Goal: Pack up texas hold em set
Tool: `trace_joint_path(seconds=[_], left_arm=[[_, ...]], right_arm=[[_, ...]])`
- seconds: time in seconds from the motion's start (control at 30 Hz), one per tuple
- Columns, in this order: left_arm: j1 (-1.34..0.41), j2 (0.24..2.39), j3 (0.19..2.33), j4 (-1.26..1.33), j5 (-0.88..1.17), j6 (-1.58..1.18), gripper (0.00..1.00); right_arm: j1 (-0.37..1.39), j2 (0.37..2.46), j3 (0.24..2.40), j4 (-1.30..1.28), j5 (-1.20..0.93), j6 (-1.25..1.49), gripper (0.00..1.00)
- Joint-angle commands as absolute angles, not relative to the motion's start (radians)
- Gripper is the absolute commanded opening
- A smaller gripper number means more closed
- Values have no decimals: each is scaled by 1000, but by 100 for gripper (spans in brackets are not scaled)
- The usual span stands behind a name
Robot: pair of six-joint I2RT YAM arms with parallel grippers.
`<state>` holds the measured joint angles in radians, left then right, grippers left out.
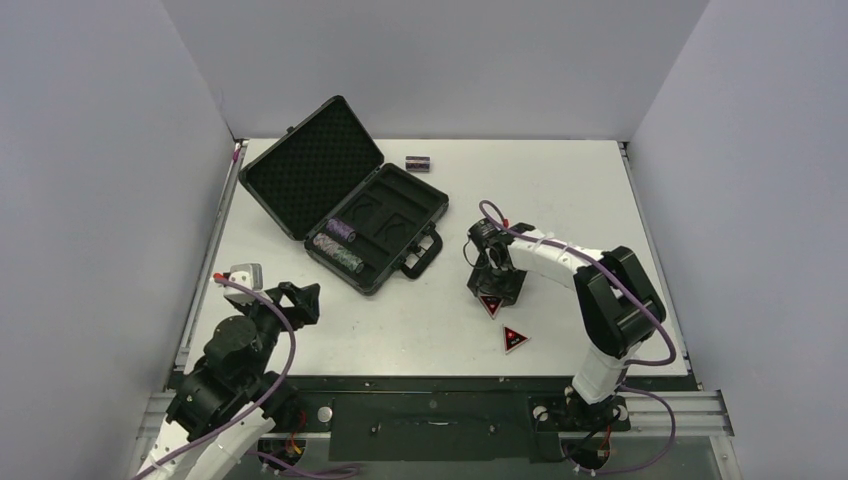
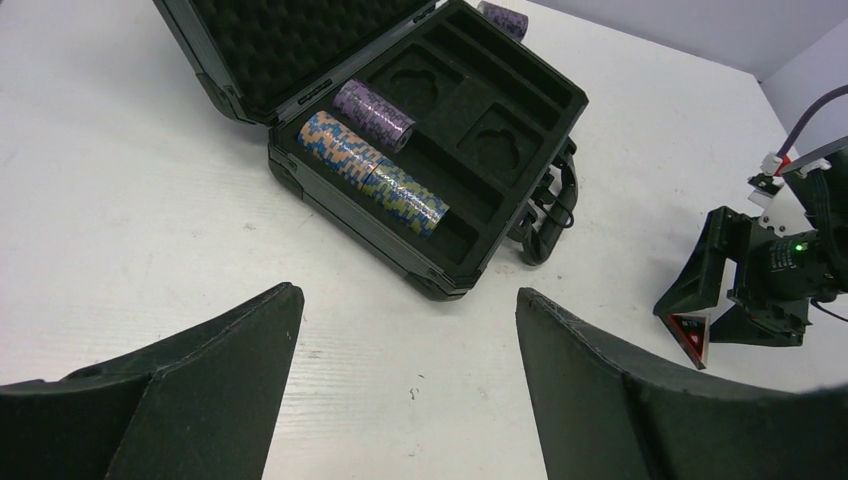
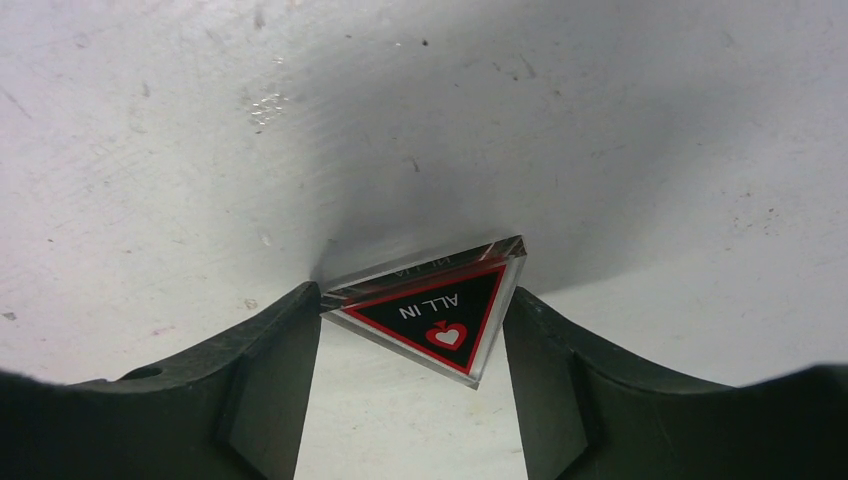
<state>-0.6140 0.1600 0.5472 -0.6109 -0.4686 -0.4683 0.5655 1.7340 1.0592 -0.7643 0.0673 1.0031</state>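
Observation:
My right gripper would lift the "ALL IN" token [image 1: 491, 304] [image 3: 432, 308] up off the table if I raised it now. Both of its fingers are closed against the token's opposite corners.
The black briefcase [image 1: 300, 170] lies open at the back left, its foam lid up. Three chip stacks lie in its tray: a purple one [image 2: 373, 110], a blue-orange one [image 2: 338, 148] and a blue-yellow one [image 2: 408, 198]. Another stack [image 1: 418, 163] lies on the table behind the case. My right gripper [image 1: 491, 296] is shut on a red-and-black "ALL IN" triangular token [image 3: 440, 310], tilted at the table surface. The second token [image 1: 515, 338] lies flat nearby. My left gripper [image 2: 410, 305] is open and empty, near the case's front corner.
The case handle [image 1: 420, 255] sticks out toward the right arm. Two shaped foam recesses [image 2: 495, 140] in the tray hold nothing. Grey walls close in the table on three sides.

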Motion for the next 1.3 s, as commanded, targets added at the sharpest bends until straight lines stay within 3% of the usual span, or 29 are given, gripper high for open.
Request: trace_joint_path(seconds=[0.0,0.27,0.53,1.13,1.27], left_arm=[[-617,121,561,-608,-484,-476,76],[-617,120,555,-618,-541,-497,77],[-617,183,540,-572,-447,-467,76],[-617,135,518,-564,-479,-464,76],[-617,134,505,-548,-464,-449,76]], right_arm=[[581,1728,1153,-774,97,974,30],[585,1711,1335,-825,85,931,27],[596,1765,1526,-857,46,945,27],[630,2146,2082,-825,-125,1045,27],[644,2196,2119,-775,-161,1094,27]])
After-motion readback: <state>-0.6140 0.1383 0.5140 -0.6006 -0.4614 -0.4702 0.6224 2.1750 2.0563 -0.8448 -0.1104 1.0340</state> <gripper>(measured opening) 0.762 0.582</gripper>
